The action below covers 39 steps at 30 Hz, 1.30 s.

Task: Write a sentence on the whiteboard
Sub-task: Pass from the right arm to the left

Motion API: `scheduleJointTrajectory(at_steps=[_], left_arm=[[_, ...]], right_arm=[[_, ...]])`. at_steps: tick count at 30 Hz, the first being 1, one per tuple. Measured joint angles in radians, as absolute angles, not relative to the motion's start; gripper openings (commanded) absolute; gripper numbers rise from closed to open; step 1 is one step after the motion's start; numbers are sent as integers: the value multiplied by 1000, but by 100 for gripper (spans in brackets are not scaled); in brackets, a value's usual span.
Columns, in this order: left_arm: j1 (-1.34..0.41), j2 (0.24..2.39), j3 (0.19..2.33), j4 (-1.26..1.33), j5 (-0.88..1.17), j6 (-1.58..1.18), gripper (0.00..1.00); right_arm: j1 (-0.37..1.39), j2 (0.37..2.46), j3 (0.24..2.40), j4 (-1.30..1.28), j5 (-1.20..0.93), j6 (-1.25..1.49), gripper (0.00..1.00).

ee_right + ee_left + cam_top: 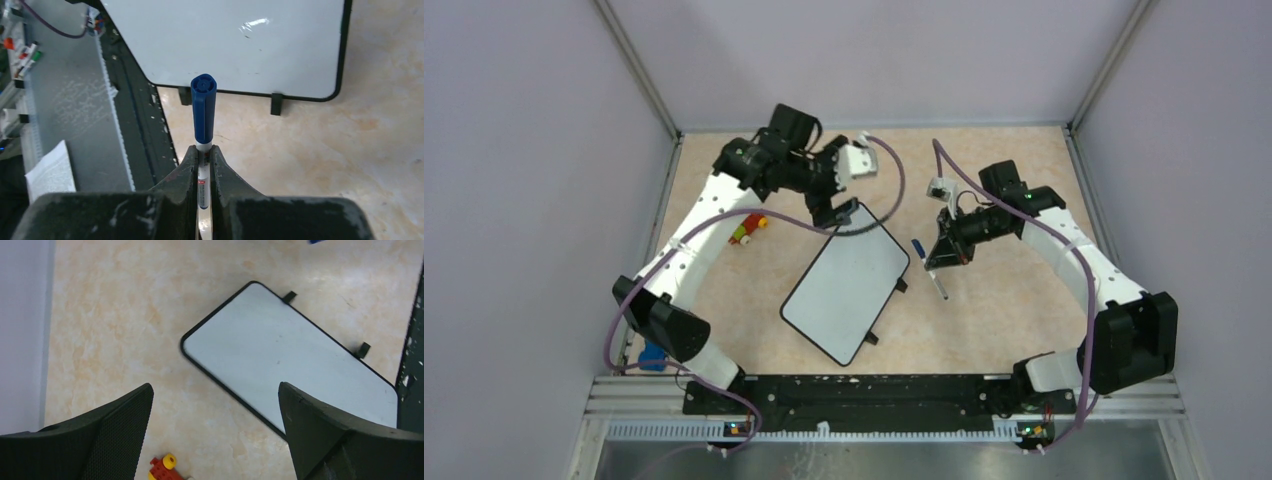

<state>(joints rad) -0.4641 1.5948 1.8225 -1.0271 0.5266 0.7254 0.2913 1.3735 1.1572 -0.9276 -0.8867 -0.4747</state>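
The robot's left hand next needs to grip the white marker's blue cap [919,248] [316,241], so the marker's body stays free for the right hand to write.
The whiteboard [844,284] lies slanted in the middle of the table, black-framed, its face bare white; no sentence shows on it. In the left wrist view the whiteboard [295,360] fills the upper right. My left gripper [836,208] hovers by the board's far corner, jaws wide open and empty [215,386]. To the right of the board, my right gripper [938,260] is shut on a white marker [940,285]. In the right wrist view its blue cap [203,107] sticks out past the fingertips [203,148] toward the whiteboard's [225,45] footed edge.
A small red and yellow toy [747,231] lies left of the board, also seen under the left fingers [162,467]. A blue object [652,355] sits by the left arm's base. Purple walls enclose the table on three sides; the black base rail [844,392] runs along the near edge.
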Motion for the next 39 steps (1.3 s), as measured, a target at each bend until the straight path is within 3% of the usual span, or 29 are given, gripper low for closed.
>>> scheduleJointTrajectory(at_steps=[7, 10, 19, 25, 33, 39], left_arm=[[-739, 1587, 1815, -1145, 451, 968, 98], [-812, 1557, 1796, -1131, 411, 1044, 94], [-1066, 1387, 1499, -941, 218, 1252, 81], [-1137, 1370, 1411, -824, 126, 1344, 76], [-1182, 1370, 1376, -753, 59, 1406, 53], [-1191, 1370, 1345, -738, 37, 1423, 43]], right_arm=[[291, 1374, 1159, -945, -1072, -404, 0], [292, 1373, 1158, -948, -1130, -384, 0], [381, 1342, 1102, -940, -1179, -336, 0], [414, 1327, 1087, -921, -1183, -309, 0], [470, 1328, 1087, -933, -1182, -313, 0], [472, 1331, 1088, -952, -1182, -325, 0]])
